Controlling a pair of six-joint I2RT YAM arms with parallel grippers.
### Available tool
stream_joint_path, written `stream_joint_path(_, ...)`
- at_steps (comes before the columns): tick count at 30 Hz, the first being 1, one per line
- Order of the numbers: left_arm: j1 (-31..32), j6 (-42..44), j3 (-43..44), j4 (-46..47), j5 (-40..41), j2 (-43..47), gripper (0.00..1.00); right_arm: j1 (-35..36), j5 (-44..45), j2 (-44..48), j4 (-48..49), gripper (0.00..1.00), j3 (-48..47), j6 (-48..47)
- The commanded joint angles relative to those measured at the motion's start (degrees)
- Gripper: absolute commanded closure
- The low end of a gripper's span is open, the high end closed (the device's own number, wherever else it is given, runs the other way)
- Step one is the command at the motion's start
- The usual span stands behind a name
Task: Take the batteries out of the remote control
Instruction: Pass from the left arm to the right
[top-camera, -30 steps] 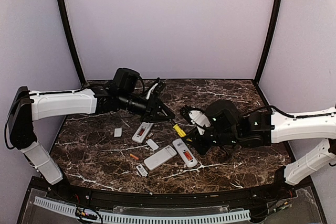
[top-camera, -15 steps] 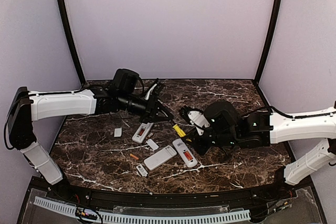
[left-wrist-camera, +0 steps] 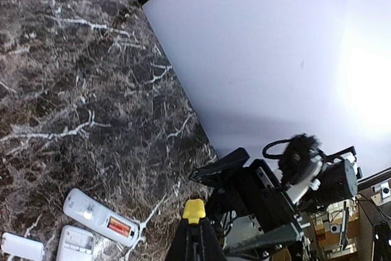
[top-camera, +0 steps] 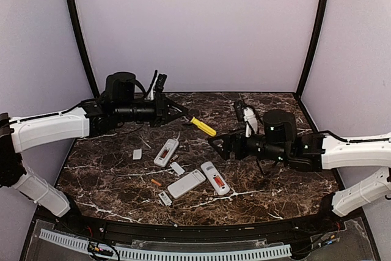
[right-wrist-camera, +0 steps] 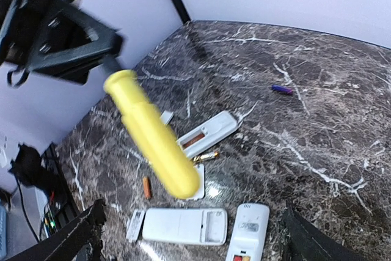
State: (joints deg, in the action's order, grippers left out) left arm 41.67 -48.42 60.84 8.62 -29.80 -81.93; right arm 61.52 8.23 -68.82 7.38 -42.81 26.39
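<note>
I should next grab the screwdriver by its yellow handle with my right gripper. Then it can pry the batteries out of the remote.
Three white remotes lie at the table's middle: a slim one holding a red battery, a large open one, and one with red batteries in its bay. An orange battery lies loose on the marble, and another loose battery lies by the slim remote. My left gripper is shut on the shaft of a yellow-handled screwdriver, held in the air above the table. My right gripper hangs open and empty to the right of the remotes.
Small white covers lie around the remotes. A small purple object rests farther back on the marble table. Walls close the back and both sides.
My right gripper opened, let go of the screwdriver's handle and drew back to the right. My left arm lifted the screwdriver up and away to the back left.
</note>
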Motion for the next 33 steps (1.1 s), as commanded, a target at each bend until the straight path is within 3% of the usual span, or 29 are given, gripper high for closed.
stream_joint_path(1, -0.25, -1.39, -2.94, 9.39, 5.76, 3.56, 1.00, -5.69, -9.47, -1.65, 14.32, 0.03, 0.22, 6.63)
stream_joint_path(17, -0.67, -4.21, -14.04, 39.07, 1.34, 7.17, 1.00, -8.17, -21.33, 0.38, 26.33, 0.01, 1.02, 13.65)
stream_joint_path(23, -0.71, -3.94, -16.40, 42.99, 0.60, 11.02, 1.00, -6.58, -25.69, -2.17, 29.56, 0.06, -0.70, 15.37)
stream_joint_path(29, -0.63, -3.50, -16.60, 41.18, -0.56, 12.80, 1.00, -5.29, -25.94, -5.31, 33.20, 0.12, -2.11, 16.63)
stream_joint_path(33, -0.64, -3.88, -16.24, 40.99, -2.80, 12.65, 1.00, -5.11, -26.69, -6.69, 35.41, 0.26, -3.70, 17.48)
